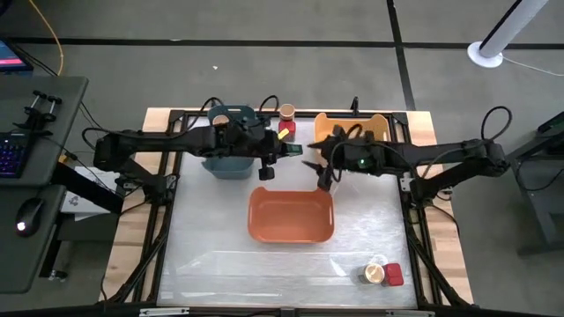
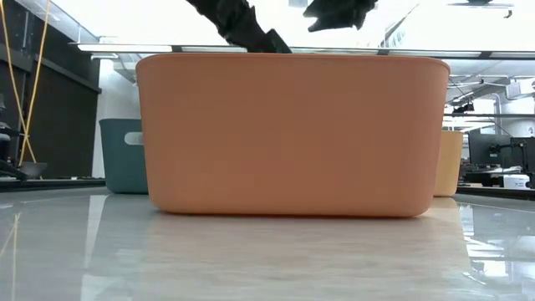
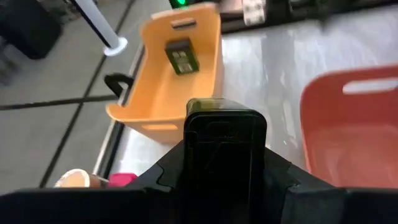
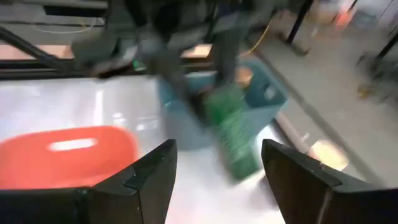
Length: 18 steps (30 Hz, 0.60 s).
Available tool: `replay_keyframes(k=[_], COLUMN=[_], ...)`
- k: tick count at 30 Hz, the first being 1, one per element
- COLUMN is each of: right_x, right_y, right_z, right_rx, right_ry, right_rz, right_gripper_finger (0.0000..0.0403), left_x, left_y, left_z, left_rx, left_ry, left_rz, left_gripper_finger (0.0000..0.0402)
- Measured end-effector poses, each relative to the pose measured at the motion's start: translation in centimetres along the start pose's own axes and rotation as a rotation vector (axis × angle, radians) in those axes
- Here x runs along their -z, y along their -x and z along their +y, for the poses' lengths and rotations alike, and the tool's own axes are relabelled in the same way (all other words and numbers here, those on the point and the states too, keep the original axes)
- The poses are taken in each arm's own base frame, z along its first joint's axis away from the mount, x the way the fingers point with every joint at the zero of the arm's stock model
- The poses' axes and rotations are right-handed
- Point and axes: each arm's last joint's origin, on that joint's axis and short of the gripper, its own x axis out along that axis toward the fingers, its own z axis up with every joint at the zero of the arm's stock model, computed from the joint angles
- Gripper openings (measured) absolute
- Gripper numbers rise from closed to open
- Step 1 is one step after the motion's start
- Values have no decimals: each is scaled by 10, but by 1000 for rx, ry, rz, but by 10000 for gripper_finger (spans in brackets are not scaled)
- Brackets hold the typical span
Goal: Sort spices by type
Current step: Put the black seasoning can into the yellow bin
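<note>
The right gripper grabs the dark container by its free green body [image 1: 293,150] next, to sort it into the yellow bin.
My left gripper [image 1: 280,150] [image 3: 225,180] hovers between the blue bin [image 1: 231,154] and the yellow bin [image 1: 352,128], shut on a dark blocky container with a green label [image 1: 293,150] [image 4: 233,134]. My right gripper [image 1: 319,172] [image 4: 214,180] is open just to its right, above the orange bin's far edge, and touches nothing. A second dark container [image 3: 181,56] lies in the yellow bin. A tan-lidded jar [image 1: 287,112] and a red tin [image 1: 284,132] stand near the far edge. Another jar [image 1: 374,273] and red tin [image 1: 394,275] sit at the near right. My left gripper pinches the dark container between its two fingers [image 3: 283,177], one on each long side. They come level from the table's left. The container's free end [image 3: 225,121] sticks out past the fingers toward the yellow bin. It is lifted clear of the table.
The orange bin [image 1: 291,216] [image 2: 292,134] stands mid-table, just to the near side of both grippers. The blue bin [image 2: 124,155] and the yellow bin [image 2: 449,163] stand behind it at the far edge. Bare table lies to the near side of the orange bin.
</note>
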Motion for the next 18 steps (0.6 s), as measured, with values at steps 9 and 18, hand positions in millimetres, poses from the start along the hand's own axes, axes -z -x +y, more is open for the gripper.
replay_keyframes(k=[9,18], right_x=[6,16], right_y=[-12,-26], right_z=[-21,-39], right_rx=[-148,-128], right_ry=[189,196], right_rz=[28,100], right_gripper_finger=[232,232], left_x=[10,-10], left_y=[-30,-28], left_z=[-3,3], left_rx=[9,-3], left_ry=[35,-79], left_rz=[56,12], left_gripper_finger=[106,106])
